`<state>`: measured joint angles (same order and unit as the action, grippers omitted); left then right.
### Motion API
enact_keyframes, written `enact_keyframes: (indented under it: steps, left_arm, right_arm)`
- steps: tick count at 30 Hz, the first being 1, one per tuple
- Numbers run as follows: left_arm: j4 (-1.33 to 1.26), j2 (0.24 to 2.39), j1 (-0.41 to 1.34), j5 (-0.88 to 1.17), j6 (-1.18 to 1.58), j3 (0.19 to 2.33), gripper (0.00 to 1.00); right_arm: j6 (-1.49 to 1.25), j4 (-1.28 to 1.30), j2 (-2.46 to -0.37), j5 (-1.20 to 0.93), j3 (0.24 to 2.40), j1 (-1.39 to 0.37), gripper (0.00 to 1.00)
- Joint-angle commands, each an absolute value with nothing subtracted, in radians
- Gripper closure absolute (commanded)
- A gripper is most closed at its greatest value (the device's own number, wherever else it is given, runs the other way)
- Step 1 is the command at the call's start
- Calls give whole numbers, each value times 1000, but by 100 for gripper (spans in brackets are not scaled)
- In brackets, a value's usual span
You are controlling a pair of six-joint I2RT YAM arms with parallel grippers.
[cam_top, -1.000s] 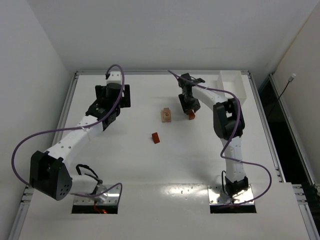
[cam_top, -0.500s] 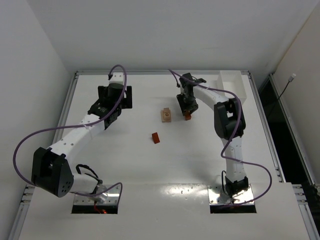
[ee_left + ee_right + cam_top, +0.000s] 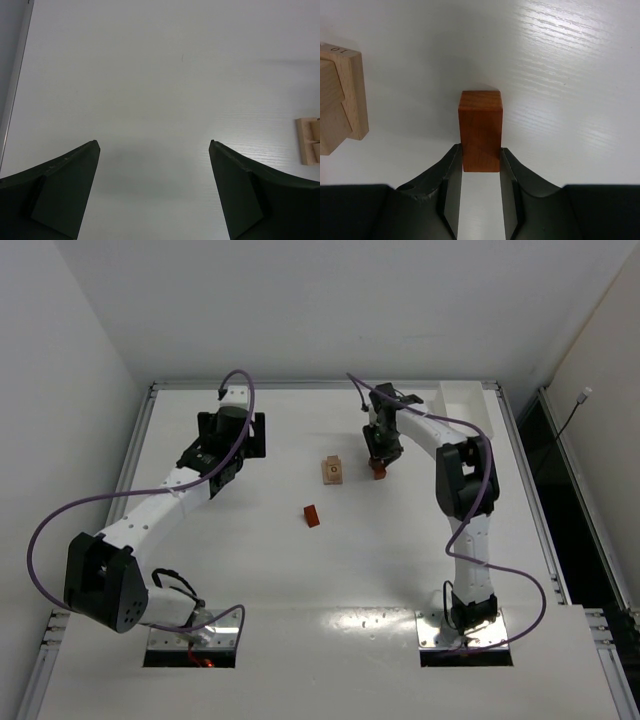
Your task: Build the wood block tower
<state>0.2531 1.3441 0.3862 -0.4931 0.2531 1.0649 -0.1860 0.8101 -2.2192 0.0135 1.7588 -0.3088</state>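
Note:
My right gripper would bring the reddish-orange block [image 3: 378,469] [image 3: 481,143] up off the white table if I lifted it now. Both fingers are closed on the block's opposite sides.
A reddish-orange block [image 3: 480,136] lies on the white table with its near end between the fingertips of my right gripper [image 3: 480,148], and both fingers touch its sides. From above, the right gripper [image 3: 381,458] stands over this block [image 3: 380,472] right of centre. A pale tan block piece [image 3: 331,471] rests just to its left and shows as stacked tan wood [image 3: 340,107] in the right wrist view. A second reddish-orange block [image 3: 312,515] lies nearer the arms. My left gripper [image 3: 153,145] is open over bare table, far left of the blocks.
A white rectangular tray [image 3: 470,410] stands at the back right corner. The table's raised metal edge [image 3: 140,440] runs along the left side, close to the left arm. The tan piece [image 3: 309,141] peeks in at the right border of the left wrist view.
The right gripper shifted slightly right and its jaws closed in on the reddish-orange block. The left arm edged a little to the right.

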Motion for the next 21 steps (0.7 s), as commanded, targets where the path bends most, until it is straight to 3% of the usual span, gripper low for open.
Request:
enact_keyframes:
  steps: [1, 3, 5, 21]
  left_arm:
    - [227, 1338, 376, -485, 270, 1100, 11]
    - [227, 1338, 376, -476, 270, 1100, 11]
    - [227, 1338, 376, -476, 261, 1100, 11]
    - [184, 1319, 376, -485, 261, 1080, 11]
  right_arm:
    - [-181, 790, -2158, -6, 1753, -308, 78]
    - [-181, 790, -2158, 3, 1753, -308, 94]
    - [-181, 790, -2158, 3, 1753, -308, 100]
    - [-319, 822, -1963, -9, 1775, -347, 100]
